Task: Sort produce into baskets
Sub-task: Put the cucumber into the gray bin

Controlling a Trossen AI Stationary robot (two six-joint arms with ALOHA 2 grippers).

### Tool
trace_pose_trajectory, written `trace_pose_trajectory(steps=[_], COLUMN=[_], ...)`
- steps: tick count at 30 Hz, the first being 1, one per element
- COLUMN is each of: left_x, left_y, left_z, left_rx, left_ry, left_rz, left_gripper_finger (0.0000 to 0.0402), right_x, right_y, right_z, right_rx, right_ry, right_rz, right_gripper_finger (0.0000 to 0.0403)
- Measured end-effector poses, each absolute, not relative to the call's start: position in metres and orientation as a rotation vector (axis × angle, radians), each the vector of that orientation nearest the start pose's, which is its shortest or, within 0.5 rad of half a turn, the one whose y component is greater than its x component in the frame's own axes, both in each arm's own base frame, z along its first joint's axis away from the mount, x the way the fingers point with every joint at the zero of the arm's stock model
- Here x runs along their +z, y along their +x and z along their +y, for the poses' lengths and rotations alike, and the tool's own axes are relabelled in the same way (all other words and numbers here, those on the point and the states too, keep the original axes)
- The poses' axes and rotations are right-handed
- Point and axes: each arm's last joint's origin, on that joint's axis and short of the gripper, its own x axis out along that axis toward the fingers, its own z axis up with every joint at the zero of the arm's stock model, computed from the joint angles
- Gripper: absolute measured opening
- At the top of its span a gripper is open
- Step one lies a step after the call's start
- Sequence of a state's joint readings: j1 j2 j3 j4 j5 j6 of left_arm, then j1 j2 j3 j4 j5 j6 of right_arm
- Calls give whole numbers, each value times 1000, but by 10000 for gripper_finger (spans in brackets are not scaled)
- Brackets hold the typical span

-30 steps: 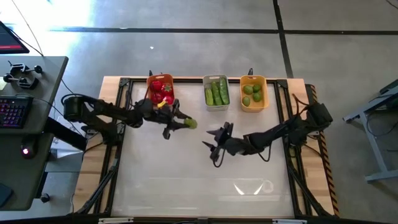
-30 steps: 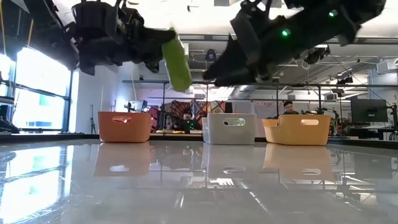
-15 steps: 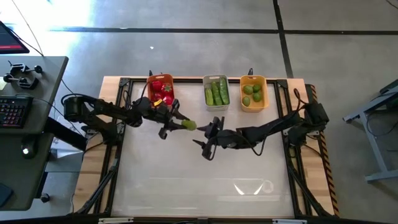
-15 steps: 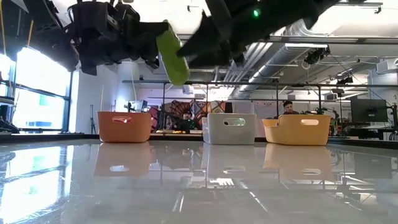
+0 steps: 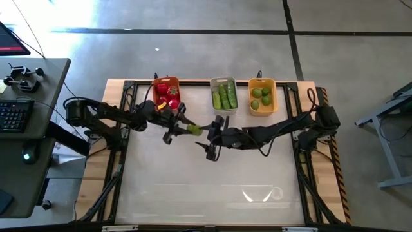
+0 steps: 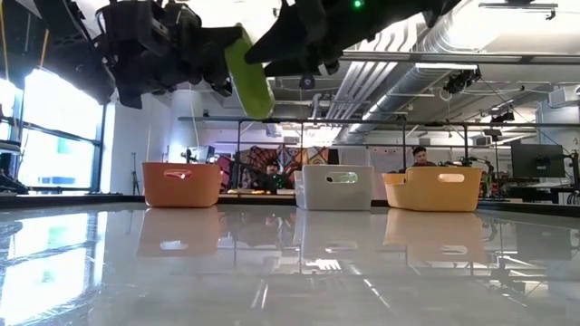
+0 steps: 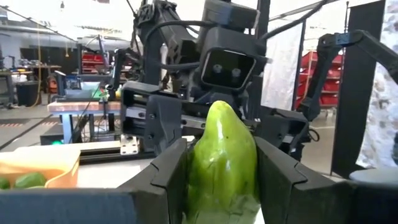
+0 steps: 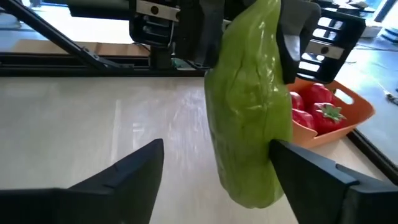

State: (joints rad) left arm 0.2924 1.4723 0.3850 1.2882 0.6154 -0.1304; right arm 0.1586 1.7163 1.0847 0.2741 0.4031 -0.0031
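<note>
The light-green cucumber should go into the pale grey basket [image 5: 223, 111], so next my right gripper should grab the cucumber by its loose end [image 5: 200, 131].
My left gripper [image 5: 185, 126] is shut on a light-green cucumber [image 5: 194, 129], high above the table's middle; the cucumber also shows in the low view [image 6: 247, 83]. My right gripper [image 8: 217, 177] is open, and its two fingers stand on either side of the cucumber's free end [image 8: 249, 180]. The orange-red basket [image 5: 156, 96] holds red tomatoes. The pale grey basket [image 5: 223, 111] holds dark-green cucumbers. The yellow-orange basket [image 5: 262, 113] holds limes. All three stand along the far edge. My left gripper pinches the cucumber's near end [image 7: 221, 186] between its two fingers [image 7: 168, 180]. The fingers come level from the table's left. The cucumber is lifted clear, tilted, with its free end [image 6: 258, 109] sticking out past the fingertips toward my right gripper. My right gripper has one finger [image 8: 311, 165] close beside the cucumber; I cannot tell whether it touches.
The table's near half [image 5: 206, 187] is bare and glossy. Its wooden frame [image 5: 116, 129] runs along the left and right edges. A desk with a keyboard [image 5: 13, 113] stands off the table's left.
My right gripper has gone toward the table's left and up to the cucumber, staying open, until its fingers stand around the cucumber's free end. My left gripper has kept its hold on the cucumber and stayed almost where it was.
</note>
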Motion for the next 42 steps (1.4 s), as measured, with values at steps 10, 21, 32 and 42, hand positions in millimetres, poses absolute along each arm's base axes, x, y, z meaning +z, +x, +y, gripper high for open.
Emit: trace_pose_trajectory(steps=[10, 21, 32, 42], left_x=[198, 200, 202, 202], left_y=[244, 244, 244, 244], left_z=[54, 53, 51, 50], left_rx=[-349, -369, -433, -437], left_ry=[-49, -39, -47, -43], left_rz=[-186, -202, -208, -209], left_gripper_finger=[124, 124, 124, 124], right_x=[237, 239, 244, 244], right_y=[378, 378, 381, 382], right_z=[44, 46, 38, 30], right_rx=[-223, -231, -273, -187], right_ry=[-88, -230, -230, -140], right_rz=[330, 324, 283, 273], right_gripper_finger=[246, 306, 307, 307])
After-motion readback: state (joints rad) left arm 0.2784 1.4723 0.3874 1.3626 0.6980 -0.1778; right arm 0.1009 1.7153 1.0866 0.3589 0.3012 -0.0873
